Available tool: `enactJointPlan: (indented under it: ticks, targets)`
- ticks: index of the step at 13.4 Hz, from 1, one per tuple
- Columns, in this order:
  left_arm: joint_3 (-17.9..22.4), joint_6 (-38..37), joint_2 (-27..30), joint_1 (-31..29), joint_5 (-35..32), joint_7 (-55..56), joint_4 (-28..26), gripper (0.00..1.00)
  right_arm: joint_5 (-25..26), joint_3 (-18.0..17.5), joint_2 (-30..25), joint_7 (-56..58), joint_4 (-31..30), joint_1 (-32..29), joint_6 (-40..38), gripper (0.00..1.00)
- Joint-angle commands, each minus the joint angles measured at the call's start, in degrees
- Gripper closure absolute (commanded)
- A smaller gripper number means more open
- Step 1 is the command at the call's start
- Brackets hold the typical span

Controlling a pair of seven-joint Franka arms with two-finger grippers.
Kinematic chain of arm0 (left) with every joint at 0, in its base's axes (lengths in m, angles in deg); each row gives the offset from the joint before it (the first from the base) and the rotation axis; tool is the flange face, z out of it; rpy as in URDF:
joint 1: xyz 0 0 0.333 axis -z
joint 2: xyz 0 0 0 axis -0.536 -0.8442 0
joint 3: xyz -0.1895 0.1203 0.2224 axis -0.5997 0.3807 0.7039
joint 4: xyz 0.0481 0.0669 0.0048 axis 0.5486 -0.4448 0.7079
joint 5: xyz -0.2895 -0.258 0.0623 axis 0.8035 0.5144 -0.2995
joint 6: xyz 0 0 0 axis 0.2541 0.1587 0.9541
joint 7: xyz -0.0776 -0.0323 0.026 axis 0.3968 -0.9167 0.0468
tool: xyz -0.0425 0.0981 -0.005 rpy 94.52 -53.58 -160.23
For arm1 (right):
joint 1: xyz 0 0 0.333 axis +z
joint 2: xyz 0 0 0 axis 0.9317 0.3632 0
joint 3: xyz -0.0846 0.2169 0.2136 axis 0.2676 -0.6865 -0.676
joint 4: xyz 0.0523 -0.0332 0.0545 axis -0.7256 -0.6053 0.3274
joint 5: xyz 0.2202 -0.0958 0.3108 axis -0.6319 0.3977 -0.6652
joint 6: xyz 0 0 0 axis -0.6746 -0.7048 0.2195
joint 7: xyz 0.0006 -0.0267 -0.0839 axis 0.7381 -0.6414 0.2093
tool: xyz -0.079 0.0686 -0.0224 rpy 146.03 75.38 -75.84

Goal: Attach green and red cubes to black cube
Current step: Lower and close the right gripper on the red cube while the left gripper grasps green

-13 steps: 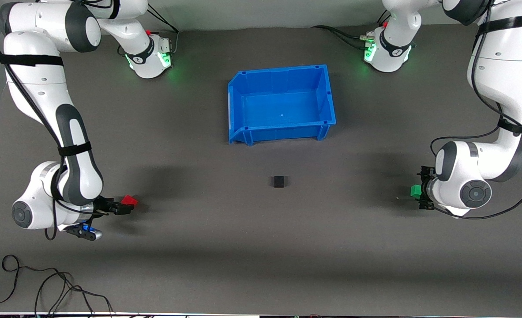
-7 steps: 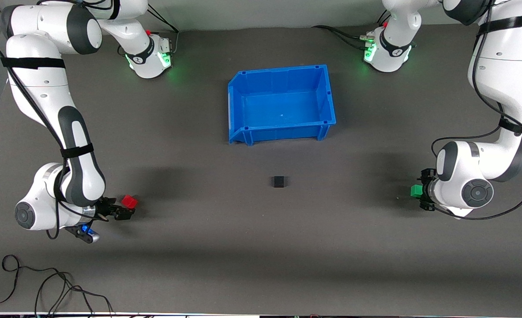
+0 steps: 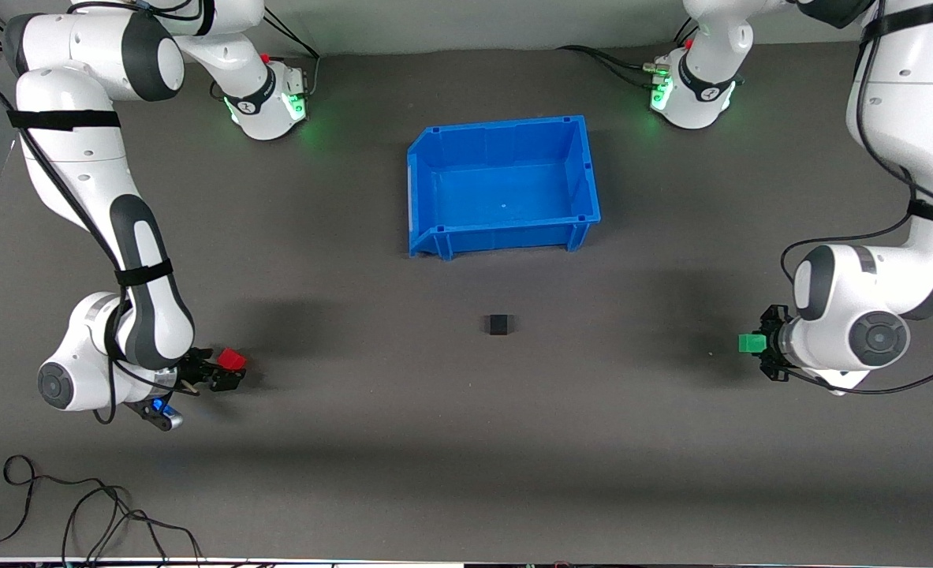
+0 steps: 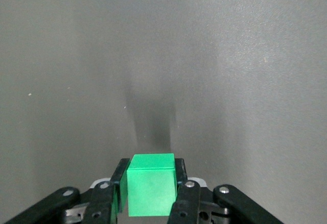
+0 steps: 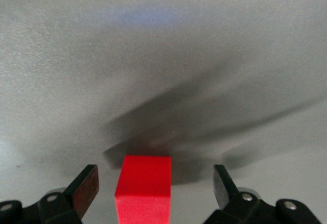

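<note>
The red cube has my right gripper's fingers low on either side of it, so my gripper needs to close. Closing now would hold the cube.
The green cube [image 3: 749, 343] [image 4: 150, 183] is clamped between the fingers of my left gripper [image 3: 756, 344] [image 4: 150, 167], low over the table at the left arm's end. Near the right arm's end the red cube [image 3: 232, 360] [image 5: 144, 183] rests on the table. My right gripper [image 3: 225, 369] [image 5: 153, 180] stands open around it, with a gap on each side. The black cube [image 3: 498, 324] sits alone mid-table, between the two coloured cubes and nearer to the front camera than the bin.
A blue bin [image 3: 423, 189] stands open and empty mid-table, toward the arms' bases. Loose black cables [image 3: 80, 513] lie at the front edge near the right arm's end. The dark mat around the black cube is bare.
My left gripper has shut on the green cube and drawn it slightly toward the left arm's end. The right gripper has crept a little along the red cube, still open.
</note>
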Motion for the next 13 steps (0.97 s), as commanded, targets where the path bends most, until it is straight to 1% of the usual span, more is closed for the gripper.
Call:
enactJointPlan:
  ticks: [1,2,3,4,5,6,8,9,10,13]
  targets:
    - [-0.1,-4.5,1.1,0.6,1.8,-0.5,2.5,1.00,-1.2,0.1,-0.2,-1.0,-0.1,0.2,-0.4,0.10]
    - [-0.3,-4.5,1.2,0.6,1.9,-0.3,3.0,1.00,-1.2,0.1,-0.2,-1.0,-0.1,0.2,-0.4,0.26]
    - [-0.3,-4.6,1.2,0.8,3.4,-0.1,3.9,1.00,-1.2,0.1,-0.3,-1.1,-0.1,0.3,-0.4,0.44]
    - [-0.3,-4.9,1.1,0.8,6.3,0.0,5.2,1.00,-1.2,0.1,-0.3,-1.1,-0.1,0.3,-0.4,0.56]
    - [-0.2,-4.9,1.1,0.8,8.9,0.2,6.4,1.00,-1.2,0.1,-0.4,-1.1,0.0,0.3,-0.4,0.65]
    - [-0.3,-5.0,1.1,0.9,10.4,0.3,7.3,1.00,-1.3,0.1,-0.4,-1.2,0.0,0.3,-0.4,0.71]
    - [-0.3,-5.0,1.0,2.1,10.9,0.8,8.2,1.00,-1.3,0.1,-0.5,-3.3,0.1,0.3,-0.4,0.86]
    - [-0.3,-5.0,0.7,2.7,10.9,2.4,8.9,1.00,-1.9,0.0,-0.6,-6.5,0.2,0.4,-0.4,0.88]
    - [-0.3,-5.0,0.3,3.7,10.9,4.0,9.8,1.00,-3.6,-0.3,-0.8,-10.6,0.3,0.4,-0.4,0.88]
    - [-0.3,-4.9,0.1,6.3,11.1,9.0,11.1,1.00,-6.9,-0.4,-0.8,-20.9,1.6,4.7,0.3,0.89]
